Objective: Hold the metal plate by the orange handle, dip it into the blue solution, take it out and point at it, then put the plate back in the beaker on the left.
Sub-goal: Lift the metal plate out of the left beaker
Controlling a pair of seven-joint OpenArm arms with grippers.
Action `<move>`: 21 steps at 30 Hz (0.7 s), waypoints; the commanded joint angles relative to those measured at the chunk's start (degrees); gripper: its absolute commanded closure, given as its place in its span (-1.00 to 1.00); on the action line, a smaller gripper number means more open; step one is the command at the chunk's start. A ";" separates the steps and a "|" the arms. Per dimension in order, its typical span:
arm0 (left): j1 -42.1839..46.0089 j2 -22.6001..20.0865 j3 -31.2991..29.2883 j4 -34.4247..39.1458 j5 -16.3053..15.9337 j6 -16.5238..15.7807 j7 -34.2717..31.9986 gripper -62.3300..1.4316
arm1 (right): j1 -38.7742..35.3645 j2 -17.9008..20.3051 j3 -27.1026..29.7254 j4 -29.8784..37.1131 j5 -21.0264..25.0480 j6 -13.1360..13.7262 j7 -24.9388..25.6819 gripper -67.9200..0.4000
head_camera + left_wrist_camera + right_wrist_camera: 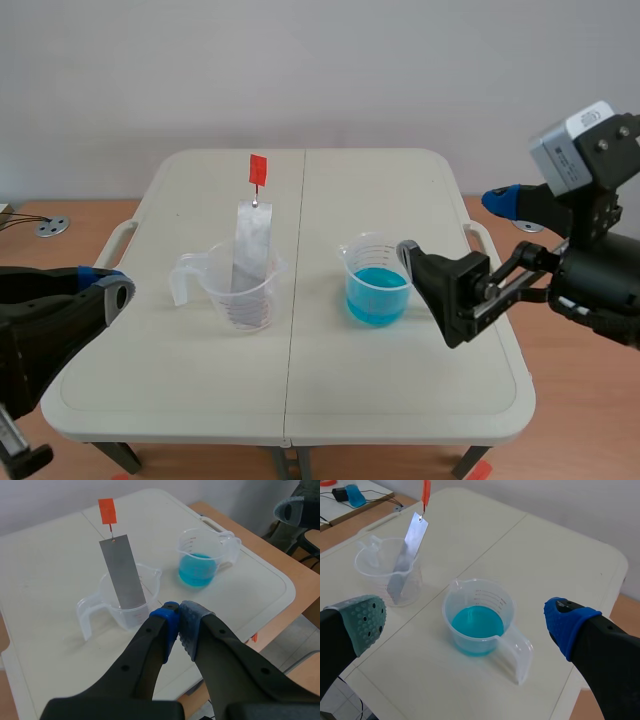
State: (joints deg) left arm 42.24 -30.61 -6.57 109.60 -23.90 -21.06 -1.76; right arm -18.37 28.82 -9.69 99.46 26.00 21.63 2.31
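The robot's right gripper will next grab the metal plate by its thin orange handle (pixel 258 170). Then the robot will dip the plate into the blue solution (pixel 378 292).
A grey metal plate (pixel 253 245) leans upright in a clear beaker (pixel 240 292) left of the table's middle, its orange handle (pixel 258 168) sticking up on a thin wire. A second beaker (pixel 377 285), holding blue solution, stands to the right. My left gripper (pixel 105 288) is shut and empty at the table's left edge; in its wrist view the gripper (pixel 178 613) sits just short of the clear beaker (pixel 127 607) and plate (pixel 122 572). My right gripper (pixel 455 228) is open beside the blue beaker; in its wrist view the gripper (pixel 466 622) straddles that beaker (pixel 477 625) from above, with nothing held.
The white folding table (pixel 290 400) has a seam down its middle and handles at both sides. A wooden tabletop surrounds it. A round metal fitting with cables (pixel 50 227) is set in the wooden tabletop at the far left.
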 commanded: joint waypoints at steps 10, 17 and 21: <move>6.62 0.22 -2.12 0.72 -0.31 0.09 1.77 0.89 | 14.75 -6.08 -6.01 -7.15 1.51 0.48 -5.88 -0.95; 16.09 0.09 -8.04 0.72 -0.33 0.15 1.31 0.89 | 21.11 -9.09 -9.99 -11.89 1.51 0.46 -7.26 -0.95; 20.90 0.09 -10.75 0.72 -0.33 0.17 1.20 0.89 | 25.00 -11.10 -11.45 -15.72 1.49 0.50 -7.61 -0.95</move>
State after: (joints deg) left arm 62.72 -30.63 -17.30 109.60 -23.88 -21.02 0.34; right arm 5.02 17.87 -21.21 83.59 27.05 22.04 -6.33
